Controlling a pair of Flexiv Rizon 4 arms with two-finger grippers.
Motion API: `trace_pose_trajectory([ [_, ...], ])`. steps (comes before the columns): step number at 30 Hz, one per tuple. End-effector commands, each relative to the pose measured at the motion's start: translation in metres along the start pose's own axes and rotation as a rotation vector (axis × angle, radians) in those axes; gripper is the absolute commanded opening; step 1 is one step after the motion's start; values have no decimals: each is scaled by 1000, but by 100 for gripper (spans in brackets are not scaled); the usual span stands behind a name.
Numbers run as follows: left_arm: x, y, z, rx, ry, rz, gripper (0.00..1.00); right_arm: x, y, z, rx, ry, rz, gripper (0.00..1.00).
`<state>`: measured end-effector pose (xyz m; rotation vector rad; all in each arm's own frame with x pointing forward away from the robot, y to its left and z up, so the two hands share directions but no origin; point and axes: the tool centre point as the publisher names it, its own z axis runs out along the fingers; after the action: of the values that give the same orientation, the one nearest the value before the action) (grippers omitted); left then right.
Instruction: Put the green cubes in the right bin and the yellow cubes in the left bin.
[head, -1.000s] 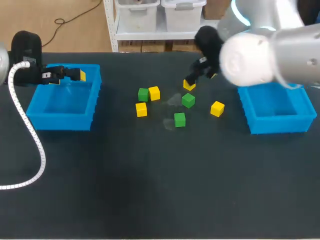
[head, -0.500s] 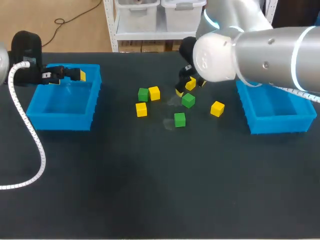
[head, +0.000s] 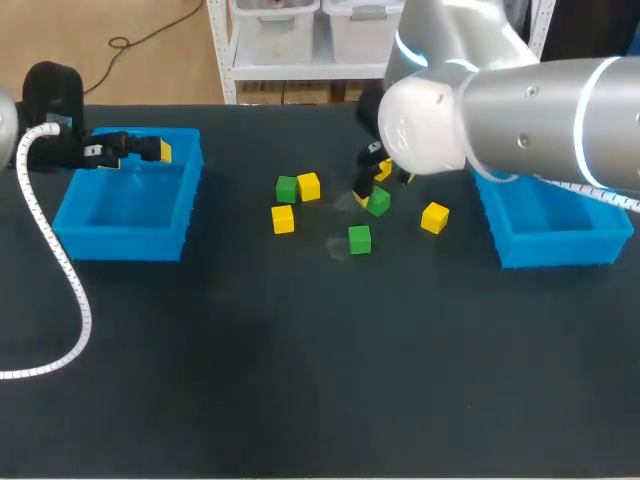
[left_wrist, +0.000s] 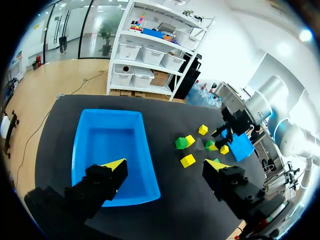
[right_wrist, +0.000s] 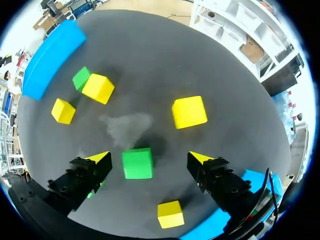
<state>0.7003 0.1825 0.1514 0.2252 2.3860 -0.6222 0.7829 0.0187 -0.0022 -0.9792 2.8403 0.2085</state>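
Note:
Next, my right gripper grips the middle green cube by its opposite sides to put it in the right bin (head: 555, 248).
My right gripper (head: 380, 188) hangs open over the middle green cube (head: 378, 202). In the right wrist view that green cube (right_wrist: 137, 163) lies between the fingers of the right gripper (right_wrist: 149, 160), clear of both. A yellow cube (right_wrist: 189, 112) sits just ahead, and another yellow cube (right_wrist: 170, 214) lies under the wrist. My left gripper (head: 150, 152) stands open and empty above the far edge of the left bin (head: 75, 215). From the left wrist, the left gripper (left_wrist: 165, 167) looks down on the left bin (left_wrist: 80, 150). The right bin (head: 555, 248) holds nothing.
A green cube (head: 287, 188) and a yellow cube (head: 309, 186) touch at centre left, with a yellow cube (head: 283, 219) in front. Another green cube (head: 359, 239) and a yellow cube (head: 434, 217) lie nearer the right bin. My right arm hides part of the right bin.
My right arm has swung left and toward the near side, from above the far yellow cube to straddling the green one. The left arm and all cubes have stayed put.

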Motion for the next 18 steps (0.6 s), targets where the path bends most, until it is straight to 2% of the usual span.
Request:
trace_pose_trajectory([
  [1,1,2,0,11,-7,2,100,10,7,4,24,-10,0,100],
  [4,1,2,0,11,-7,2,100,11,9,7,31,3,-10,100],
  [5,1,2,0,11,-7,2,100,11,9,8,39,10,-7,49],
  [6,1,2,0,11,-7,2,100,12,9,9,45,17,-4,30],
  [7,1,2,0,11,-7,2,100,13,8,10,44,22,2,0],
  [18,1,2,0,11,-7,2,100,18,3,10,53,13,19,0],
])
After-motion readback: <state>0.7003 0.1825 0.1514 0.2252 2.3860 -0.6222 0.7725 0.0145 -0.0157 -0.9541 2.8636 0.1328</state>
